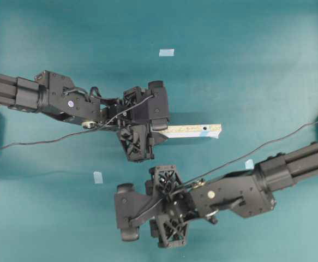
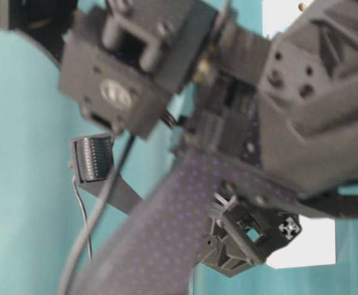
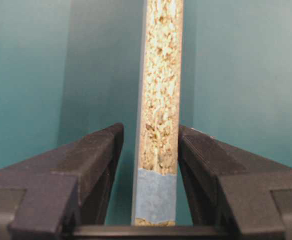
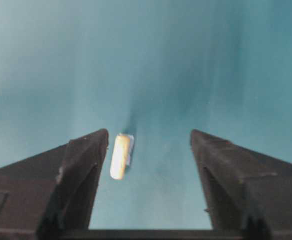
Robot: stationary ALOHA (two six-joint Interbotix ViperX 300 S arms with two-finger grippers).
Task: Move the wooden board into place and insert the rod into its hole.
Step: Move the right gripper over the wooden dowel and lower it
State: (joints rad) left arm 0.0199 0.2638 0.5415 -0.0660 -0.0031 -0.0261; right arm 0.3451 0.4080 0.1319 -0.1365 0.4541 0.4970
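The rod's lower end (image 4: 117, 174) should stay free to go into the board's hole, so my right gripper will next grab the rod by its top end (image 4: 123, 141).
The wooden board (image 1: 194, 131) is a narrow pale strip pointing right from my left gripper (image 1: 163, 131), with the hole (image 1: 204, 130) near its far end. In the left wrist view the speckled board (image 3: 161, 75), blue tape on its near end, runs between the fingers of the left gripper (image 3: 151, 128). The right finger presses against it; a thin gap shows beside the left finger. My right gripper (image 4: 148, 132) stands open low over the table, with the rod (image 4: 120, 156) lying between its fingers, close to the left one. From overhead the right gripper (image 1: 120, 213) hides the rod.
Light-blue tape squares (image 1: 97, 177) lie at the back (image 1: 166, 52), left of the right gripper and beside the right arm (image 1: 249, 164). A cable (image 1: 39, 143) trails from the left arm. The arms, close and blurred, fill the table-level view.
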